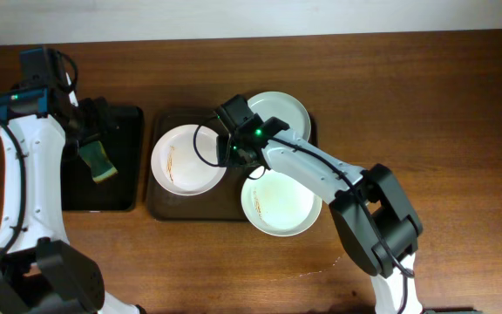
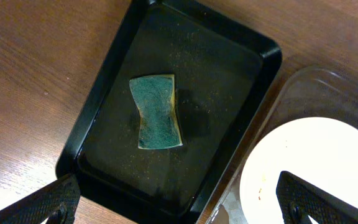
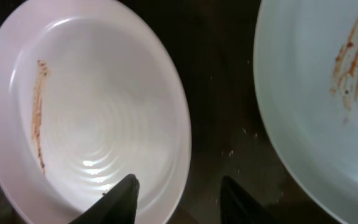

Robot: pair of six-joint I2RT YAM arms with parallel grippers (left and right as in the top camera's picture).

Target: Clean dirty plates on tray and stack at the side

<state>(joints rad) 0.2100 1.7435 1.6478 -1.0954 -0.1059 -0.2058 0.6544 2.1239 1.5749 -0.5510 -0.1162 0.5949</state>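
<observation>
My left gripper grabs the green sponge across its narrow middle (image 1: 98, 160) (image 2: 156, 112) next, green side toward me, since that leaves the sponge's bottom free to wipe plates.
Three white plates are in the overhead view. The left plate (image 1: 188, 159) lies in the brown tray (image 1: 159, 205) and has a thin orange smear. The back plate (image 1: 279, 112) sits at the tray's far right corner. The front plate (image 1: 280, 202) overhangs the tray's front right edge and has smears. My right gripper (image 1: 234, 150) is open. In the right wrist view its fingers (image 3: 179, 199) straddle the right rim of the left plate (image 3: 98, 106), and the back plate (image 3: 328, 93) is to the right. My left gripper (image 1: 90, 139) is open and empty above the black tray.
A narrow black tray (image 1: 129, 131) stands left of the brown tray and holds a green sponge (image 1: 103, 164). In the left wrist view the sponge (image 2: 157, 112) lies mid-tray (image 2: 104, 99), with the left plate (image 2: 316, 168) at the lower right. Bare wooden table (image 1: 460, 105) surrounds them.
</observation>
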